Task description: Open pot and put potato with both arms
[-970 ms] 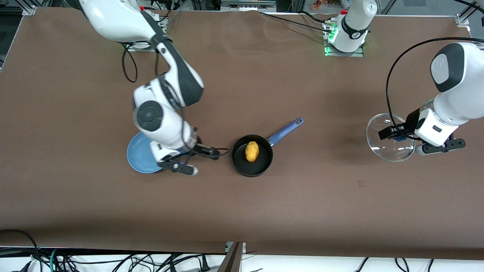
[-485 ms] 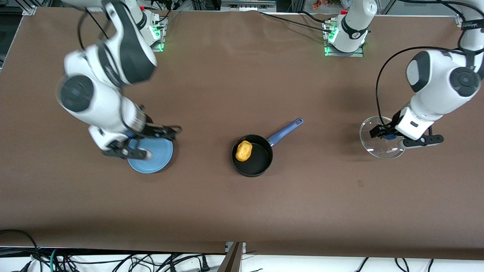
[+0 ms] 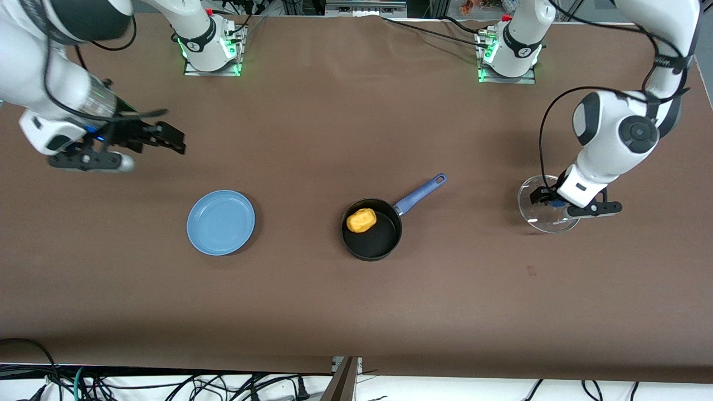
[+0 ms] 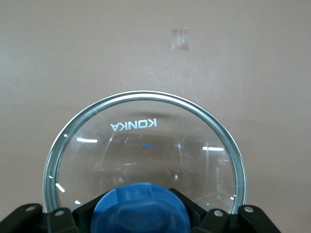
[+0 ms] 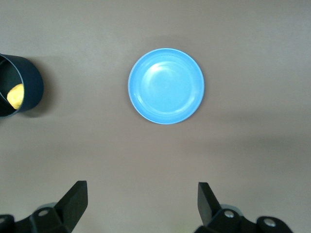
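Observation:
The glass lid's rim (image 3: 545, 231) hangs above the brown table and the lid would fall if I opened now, so my left gripper should keep holding it and lower it about 8 cm to the table first, then let go.
The black pot (image 3: 379, 240) with its blue handle (image 3: 420, 192) stands open mid-table. The yellow-orange potato (image 3: 361, 220) lies inside it, against the wall toward the right arm's end. My left gripper (image 3: 548, 199) is shut on the blue knob (image 4: 141, 209) of the glass lid (image 3: 537, 214) and holds it flat, about 8 cm above the table near the left arm's end. The lid (image 4: 146, 145) fills the lower middle of the left wrist view. My right gripper (image 3: 170, 139) is open and empty, up over the right arm's end of the table. The right wrist view shows its gripper (image 5: 142, 196), the pot (image 5: 26, 85) and the potato (image 5: 15, 96).
A flat light-blue plate (image 3: 221, 222) lies on the table toward the right arm's end from the pot, with nothing on it; it also shows in the right wrist view (image 5: 166, 86). A small dark mark (image 3: 531, 270) is on the brown cloth.
My right arm swung up and away from the plate and pot toward its end of the table. The potato rolled a little inside the pot. My left gripper lowered the lid.

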`<state>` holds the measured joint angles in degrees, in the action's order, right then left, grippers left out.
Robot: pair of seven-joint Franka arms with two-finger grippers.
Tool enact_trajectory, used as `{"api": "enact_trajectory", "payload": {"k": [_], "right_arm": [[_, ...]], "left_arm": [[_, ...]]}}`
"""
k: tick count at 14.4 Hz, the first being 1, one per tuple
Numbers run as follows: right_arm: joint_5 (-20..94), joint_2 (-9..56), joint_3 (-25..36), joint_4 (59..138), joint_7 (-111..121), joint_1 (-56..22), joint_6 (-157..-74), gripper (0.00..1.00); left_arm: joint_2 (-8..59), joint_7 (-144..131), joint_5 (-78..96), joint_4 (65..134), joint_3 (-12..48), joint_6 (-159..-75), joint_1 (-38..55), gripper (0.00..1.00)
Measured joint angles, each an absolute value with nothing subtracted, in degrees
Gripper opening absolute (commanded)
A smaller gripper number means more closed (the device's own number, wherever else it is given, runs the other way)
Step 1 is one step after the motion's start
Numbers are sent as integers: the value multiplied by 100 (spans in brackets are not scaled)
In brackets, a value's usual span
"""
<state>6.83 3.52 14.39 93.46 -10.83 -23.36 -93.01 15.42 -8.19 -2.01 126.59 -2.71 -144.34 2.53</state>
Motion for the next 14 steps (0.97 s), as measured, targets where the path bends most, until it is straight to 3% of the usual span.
{"api": "enact_trajectory", "payload": {"k": [6, 9, 14], "right_arm": [[387, 105, 1576, 9358, -846, -2356, -8972, 100], [355, 52, 1478, 9359, -782, -2252, -8919, 100], [344, 53, 525, 9367, -473, -1163, -8919, 100]], "left_arm": [[2434, -889, -202, 12651, -259, -15450, 253, 36], [2519, -897, -202, 12632, -255, -15534, 253, 58], [2544, -902, -202, 12608, -242, -15537, 255, 86]]}}
